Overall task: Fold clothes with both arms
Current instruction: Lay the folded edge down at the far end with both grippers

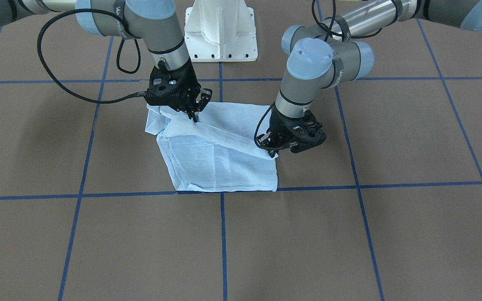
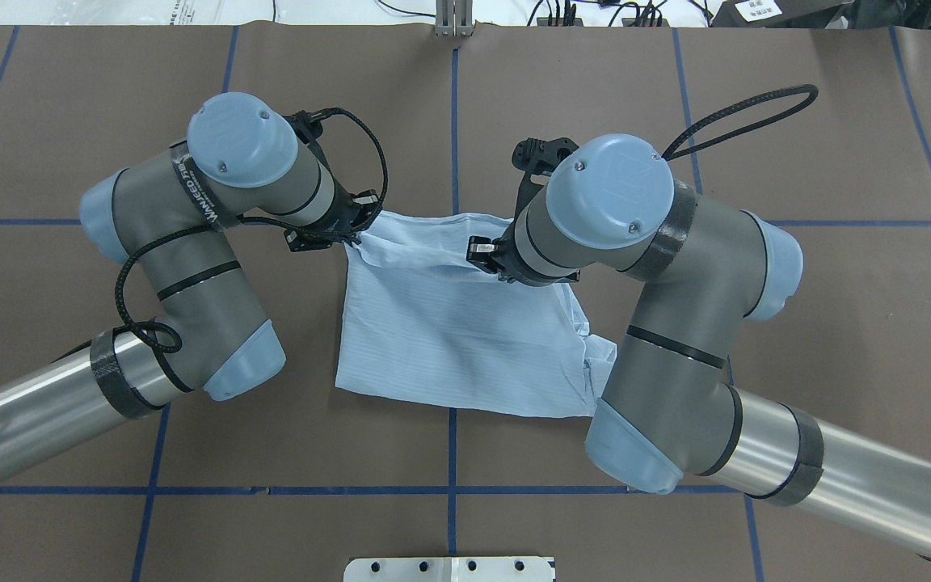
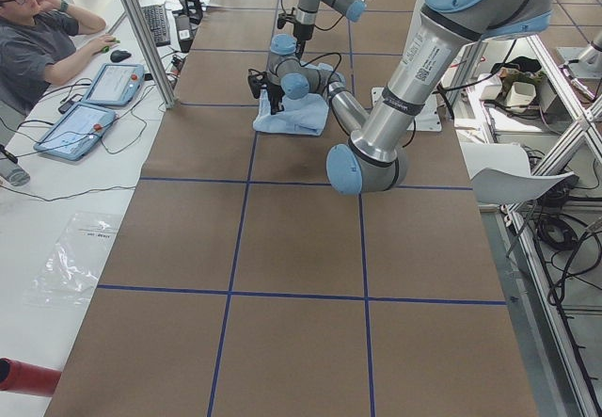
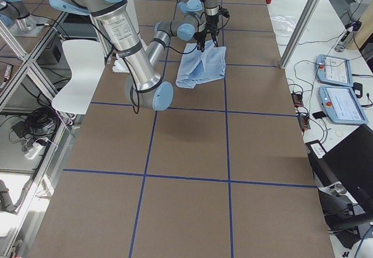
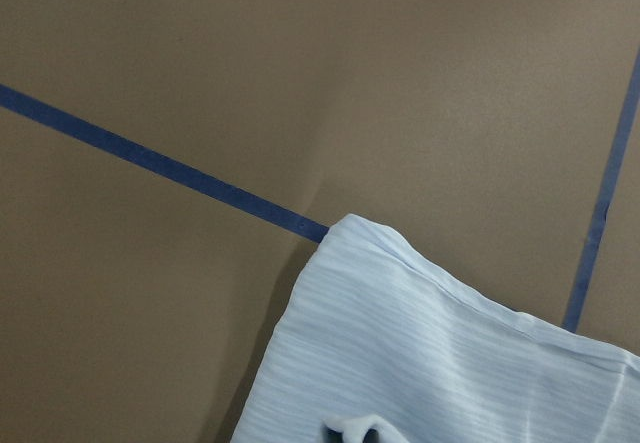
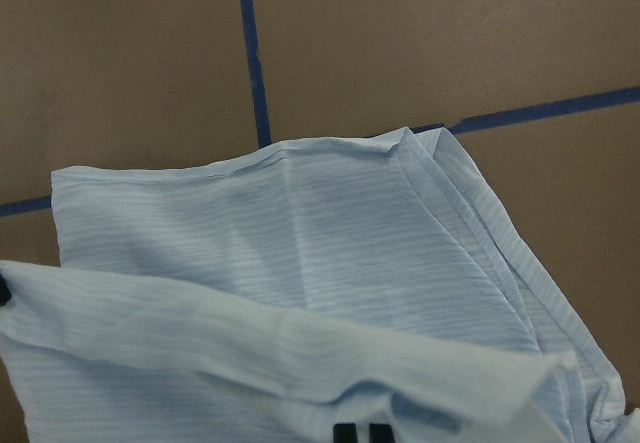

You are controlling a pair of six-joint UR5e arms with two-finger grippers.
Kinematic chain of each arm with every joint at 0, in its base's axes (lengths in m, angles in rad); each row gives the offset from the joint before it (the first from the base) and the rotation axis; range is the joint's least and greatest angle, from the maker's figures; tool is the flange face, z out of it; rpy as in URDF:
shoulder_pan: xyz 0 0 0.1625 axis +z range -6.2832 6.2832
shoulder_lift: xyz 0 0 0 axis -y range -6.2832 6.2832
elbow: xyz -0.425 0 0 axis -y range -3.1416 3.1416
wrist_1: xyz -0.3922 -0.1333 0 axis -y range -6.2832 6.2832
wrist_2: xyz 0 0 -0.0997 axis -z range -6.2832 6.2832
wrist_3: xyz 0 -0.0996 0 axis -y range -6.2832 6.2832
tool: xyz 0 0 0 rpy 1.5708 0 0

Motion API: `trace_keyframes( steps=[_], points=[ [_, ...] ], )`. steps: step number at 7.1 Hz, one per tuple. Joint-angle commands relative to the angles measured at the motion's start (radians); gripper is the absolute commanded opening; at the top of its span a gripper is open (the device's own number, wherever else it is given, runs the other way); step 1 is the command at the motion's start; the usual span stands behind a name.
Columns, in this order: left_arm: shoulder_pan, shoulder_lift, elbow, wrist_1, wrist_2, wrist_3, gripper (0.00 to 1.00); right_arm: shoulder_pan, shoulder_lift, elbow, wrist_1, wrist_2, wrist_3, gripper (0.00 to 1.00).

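The fold in my left gripper's fingers hangs low over the shirt's lower layer and would settle there, so it is time to release it now.
The pale blue striped shirt lies folded into a rough rectangle at the table's middle, also in the overhead view. A raised fold of it stretches taut between both grippers. My left gripper is shut on the shirt's edge at one end, at the shirt's far left corner in the overhead view. My right gripper is shut on the fold's other end, over the shirt. The left wrist view shows a shirt corner. The right wrist view shows the lifted fold above the lower layer.
The white pedestal base stands at the robot's side of the table. Blue tape lines grid the brown table. An operator sits by tablets at a white desk alongside the table. A white chair stands behind the robot.
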Motion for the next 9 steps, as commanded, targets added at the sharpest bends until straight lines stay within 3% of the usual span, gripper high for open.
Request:
trace_keyframes(
  steps=[1,2,3,4,5,6,8,9],
  points=[
    [-0.021,0.023,-0.065,0.021,-0.013,0.002,0.0,0.072,0.128,-0.348,0.155,0.02,-0.069,0.29],
    [-0.021,0.029,-0.094,0.049,-0.013,0.004,0.0,0.071,0.126,-0.347,0.156,0.023,-0.07,0.58],
    [-0.021,0.031,-0.094,0.052,-0.013,0.002,0.0,0.071,0.126,-0.345,0.156,0.023,-0.07,0.92],
    [-0.021,0.029,-0.091,0.052,-0.012,0.002,0.18,0.072,0.125,-0.342,0.156,0.025,-0.078,0.99],
    [-0.021,0.031,-0.085,0.052,-0.007,0.004,0.8,0.071,0.126,-0.341,0.156,0.026,-0.078,1.0],
    [-0.022,0.034,-0.085,0.052,-0.007,0.002,1.0,0.072,0.123,-0.327,0.156,0.049,-0.078,1.0],
    [-0.075,0.037,-0.085,0.081,-0.01,0.023,1.0,0.077,0.116,-0.308,0.153,0.068,-0.08,1.0],
    [-0.111,0.049,-0.11,0.133,-0.012,0.162,1.0,0.115,0.059,-0.264,0.148,0.113,-0.089,1.0]
  ],
)
